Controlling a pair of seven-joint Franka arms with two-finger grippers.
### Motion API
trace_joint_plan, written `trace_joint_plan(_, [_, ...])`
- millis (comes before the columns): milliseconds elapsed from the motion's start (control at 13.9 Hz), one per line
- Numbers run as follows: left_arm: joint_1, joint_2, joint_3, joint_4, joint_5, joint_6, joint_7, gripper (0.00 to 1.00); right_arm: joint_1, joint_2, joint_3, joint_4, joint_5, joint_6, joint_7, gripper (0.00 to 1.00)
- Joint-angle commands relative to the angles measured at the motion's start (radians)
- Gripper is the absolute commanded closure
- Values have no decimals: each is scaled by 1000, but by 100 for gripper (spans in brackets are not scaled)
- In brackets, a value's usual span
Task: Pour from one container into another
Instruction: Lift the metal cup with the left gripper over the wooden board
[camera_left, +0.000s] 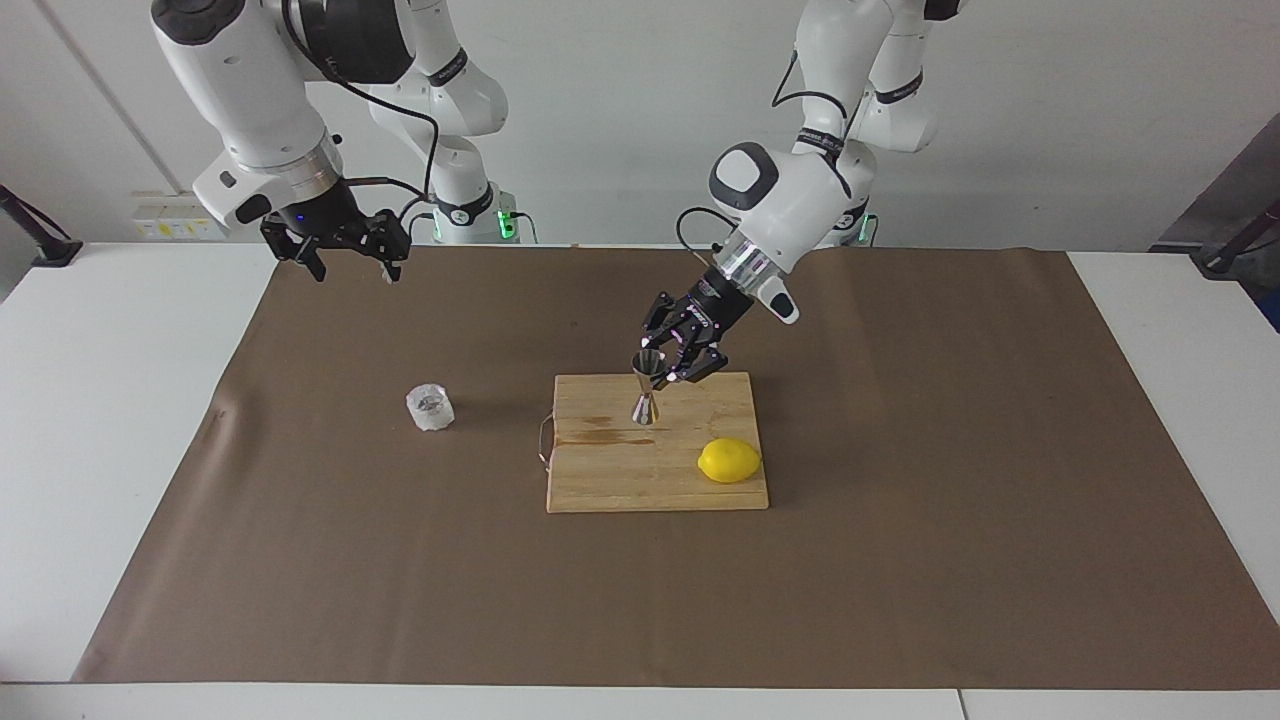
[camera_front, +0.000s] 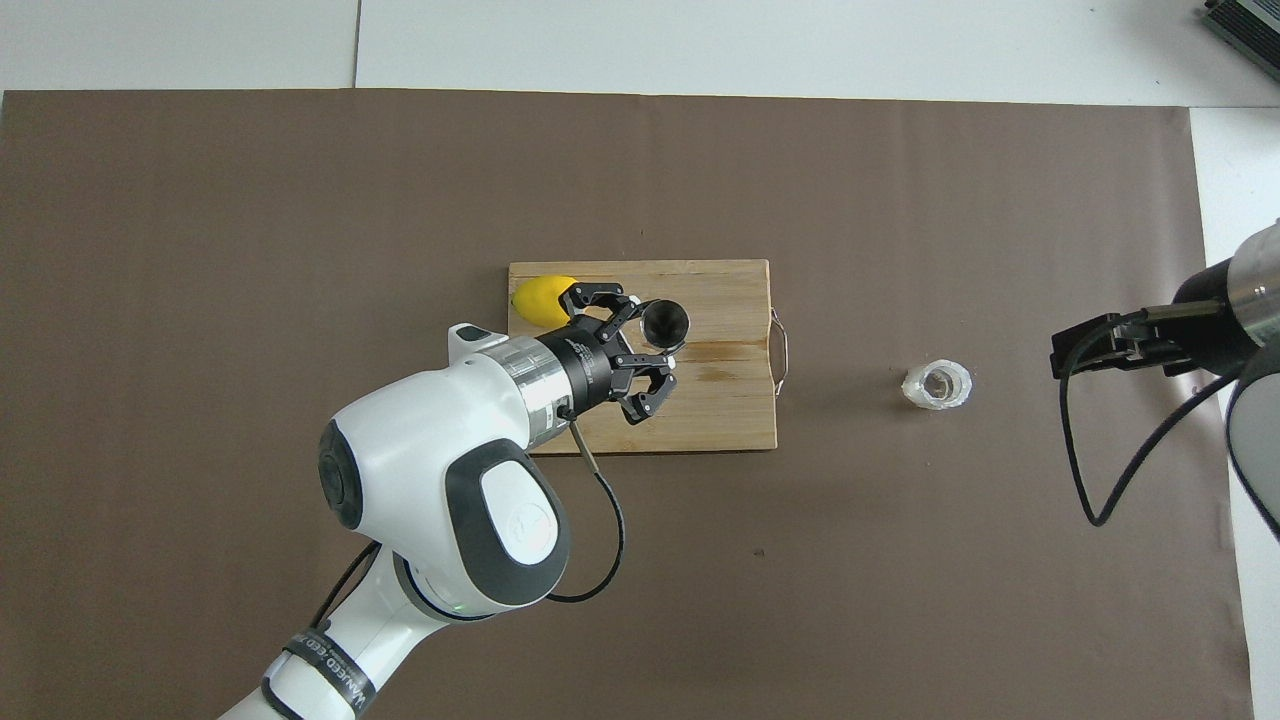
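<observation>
The steel jigger (camera_front: 664, 322) stays held in my left gripper for now. It hangs above the wooden cutting board (camera_front: 720, 420) in the overhead view, so it is too early to release; I should first lower it about 7 cm and move it about 5 cm toward the board's metal handle.
My left gripper (camera_left: 657, 367) (camera_front: 652, 338) is shut on the upper cone of the steel jigger (camera_left: 646, 396) (camera_front: 664, 322). The jigger stands upright with its mouth up, over the wooden cutting board (camera_left: 600, 480) (camera_front: 720, 420). Its foot is about 7 cm over the wood, and it does not touch. The clear faceted glass tumbler (camera_left: 430, 407) (camera_front: 937, 385) stands on the brown mat beside the board, toward the right arm's end of the table. My right gripper (camera_left: 355, 268) (camera_front: 1060, 357) waits open and raised over the mat's edge at that end, holding nothing.
A yellow lemon (camera_left: 729, 460) (camera_front: 540, 298) lies on the board's corner toward the left arm's end, on the edge farther from the robots. The board has a wire handle (camera_left: 543, 445) on the tumbler's side. Brown paper (camera_left: 900, 560) covers the white table.
</observation>
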Motion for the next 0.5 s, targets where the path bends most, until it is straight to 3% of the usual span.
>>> trace_joint_plan(0, [-51,88,13,60,-18,84,-13,100,-17,-23,7,-30,27,21,8,0])
trace_joint_plan(215, [-64,138,-30,61,-64,189,-11,100,-17,-23,7,-30,27,21,8,0])
trace_joint_plan(430, [-64,158,-39,71,-61,200,-11,100,-17,-23,7,-30,25,21,8,0])
